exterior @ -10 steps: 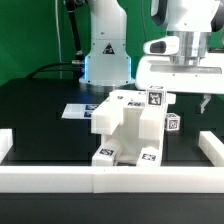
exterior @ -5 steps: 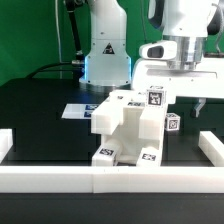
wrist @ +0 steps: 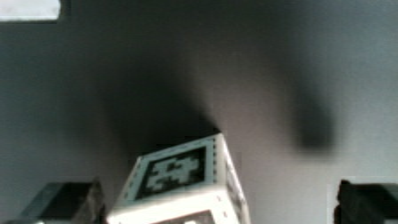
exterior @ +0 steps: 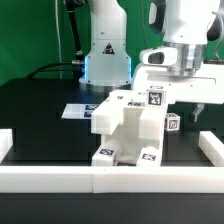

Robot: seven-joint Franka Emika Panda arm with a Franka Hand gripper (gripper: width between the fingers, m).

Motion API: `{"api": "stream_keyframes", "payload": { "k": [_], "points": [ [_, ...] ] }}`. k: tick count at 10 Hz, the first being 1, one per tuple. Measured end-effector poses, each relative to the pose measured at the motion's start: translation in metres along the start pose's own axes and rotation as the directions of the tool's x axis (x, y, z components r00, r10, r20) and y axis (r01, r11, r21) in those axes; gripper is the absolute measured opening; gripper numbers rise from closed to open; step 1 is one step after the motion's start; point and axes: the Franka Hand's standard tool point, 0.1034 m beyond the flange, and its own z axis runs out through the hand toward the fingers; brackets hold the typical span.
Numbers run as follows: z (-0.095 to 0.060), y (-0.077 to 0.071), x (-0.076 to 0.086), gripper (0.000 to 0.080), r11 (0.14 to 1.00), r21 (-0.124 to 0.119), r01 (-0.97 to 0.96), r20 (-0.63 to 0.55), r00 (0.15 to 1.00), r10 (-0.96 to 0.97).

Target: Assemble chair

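Observation:
My gripper has its fingers beside the small tagged chair part, level with the chair part's upper sides. It should close on the chair part.
The partly built white chair stands in the middle of the black table, with tags on its blocks. A small white tagged chair part stands just to the exterior view's right of it. My gripper hangs over that part, and one dark fingertip shows beside it. In the wrist view the tagged part sits between my two dark fingers, nearer one of them. The gripper is open and nothing is held.
A long white border wall runs along the table's front and up both sides. The marker board lies flat behind the chair. The robot's base stands at the back.
My gripper has come down and shifted slightly toward the exterior view's left, closer to the small tagged part. The chair and the part have not moved.

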Motion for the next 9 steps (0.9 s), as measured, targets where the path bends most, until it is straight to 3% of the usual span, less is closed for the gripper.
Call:
{"api": "stream_keyframes", "payload": {
  "k": [4, 6, 7, 9],
  "points": [
    [0.0010, -0.0012, -0.0002, 0.0646, 1.000, -0.001, 0.002, 0.006, 1.000, -0.002],
    [0.0009, -0.0016, -0.0001, 0.0328, 1.000, -0.001, 0.003, 0.005, 1.000, -0.003],
    [0.0008, -0.0016, 0.0001, 0.0287, 1.000, -0.001, 0.003, 0.004, 1.000, -0.003],
    [0.0009, -0.0015, 0.0000, 0.0287, 1.000, -0.001, 0.003, 0.004, 1.000, -0.003]
  ]
}}
